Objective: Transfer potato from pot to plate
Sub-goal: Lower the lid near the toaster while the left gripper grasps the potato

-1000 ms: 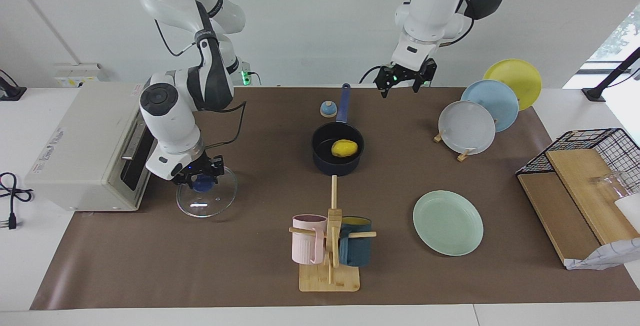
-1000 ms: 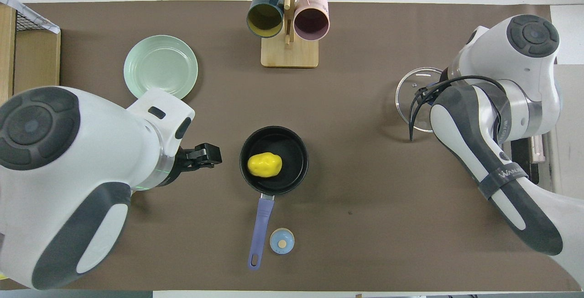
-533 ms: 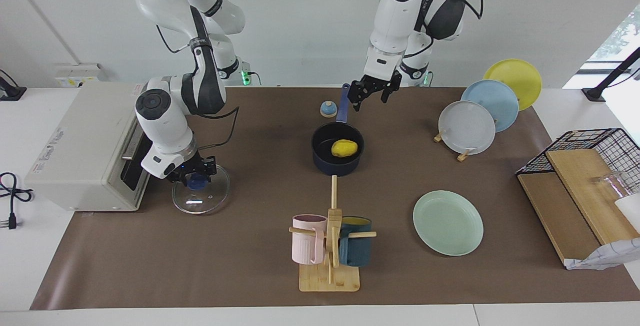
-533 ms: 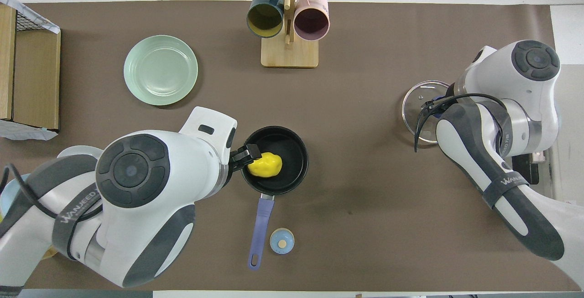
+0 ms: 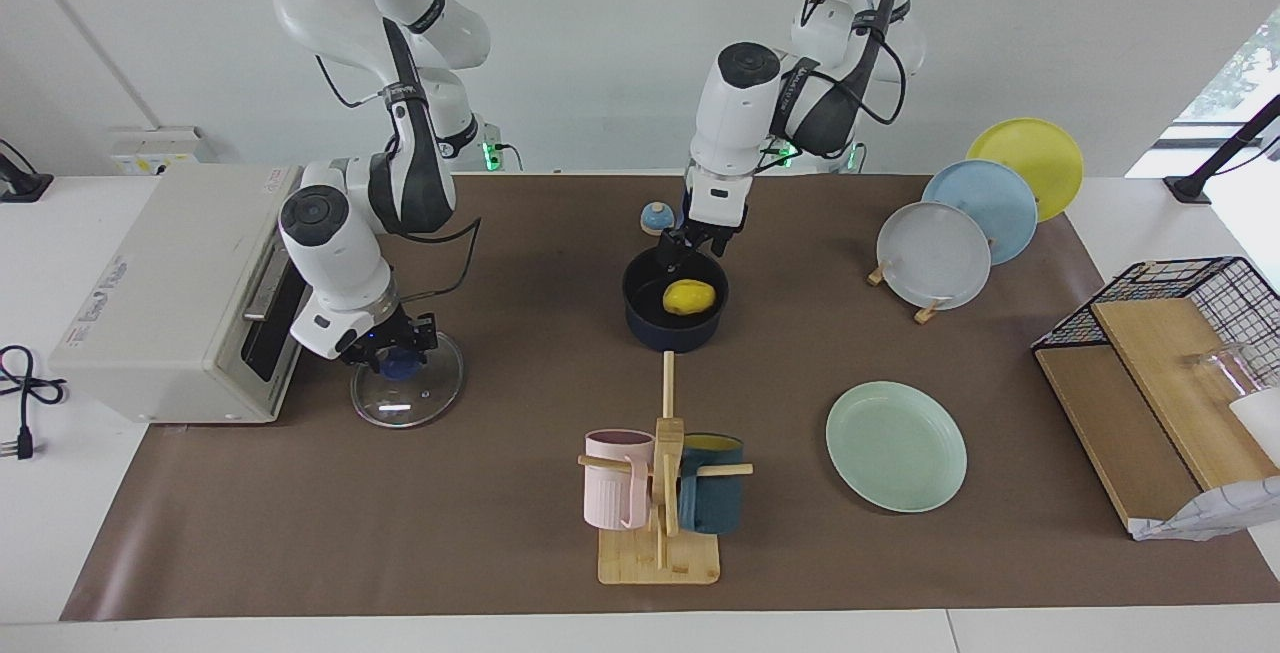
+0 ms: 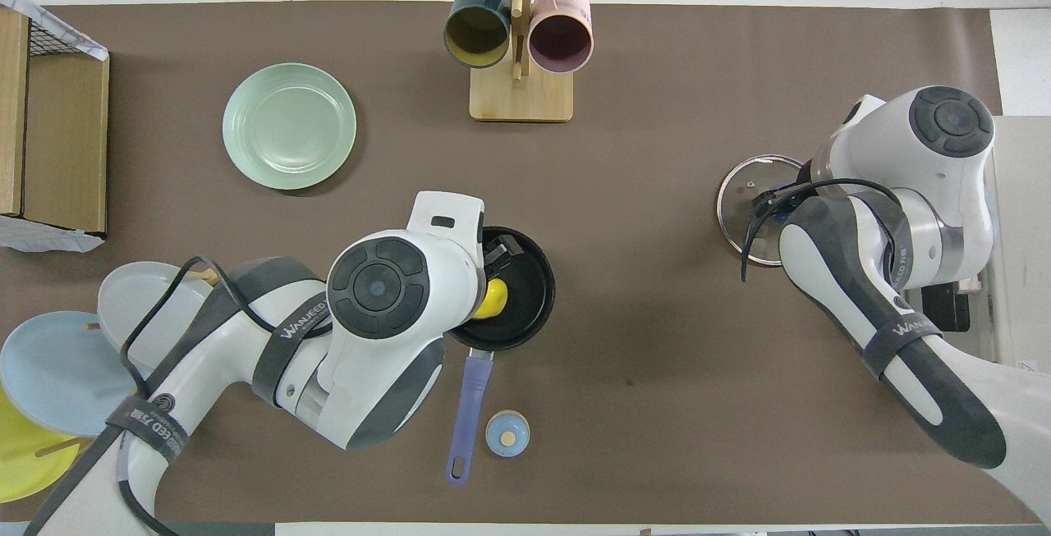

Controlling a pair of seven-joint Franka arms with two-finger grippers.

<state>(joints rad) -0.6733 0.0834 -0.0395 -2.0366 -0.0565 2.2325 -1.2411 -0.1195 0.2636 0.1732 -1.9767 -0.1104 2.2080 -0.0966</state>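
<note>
Next, the left gripper grabs the yellow potato by its rounded body (image 6: 493,300) to move it from the pot onto the mint-green plate (image 6: 288,126).
The yellow potato (image 5: 689,297) lies inside the dark navy pot (image 5: 650,321) in the middle of the table, and the pot's blue handle (image 6: 472,400) points toward the robots. My left gripper (image 5: 692,251) hangs open just over the pot's rim, above the potato. In the overhead view the left arm covers most of the potato (image 6: 496,298) and of the left gripper (image 6: 497,260). The mint-green plate (image 5: 896,445) sits bare, farther from the robots than the pot and toward the left arm's end. My right gripper (image 5: 392,348) is down at the blue knob of a glass lid (image 5: 405,401).
A wooden mug rack (image 5: 660,533) with a pink and a teal mug stands farther out than the pot. A small blue bell (image 5: 655,219) sits beside the pot handle. Three plates lean in a stand (image 5: 935,255); a toaster oven (image 5: 170,293) and a wire basket (image 5: 1190,303) flank the table ends.
My left arm has swung in from its own end of the table and lowered its gripper to the pot's rim. The right gripper stays at the lid's knob, and the lid has shifted slightly.
</note>
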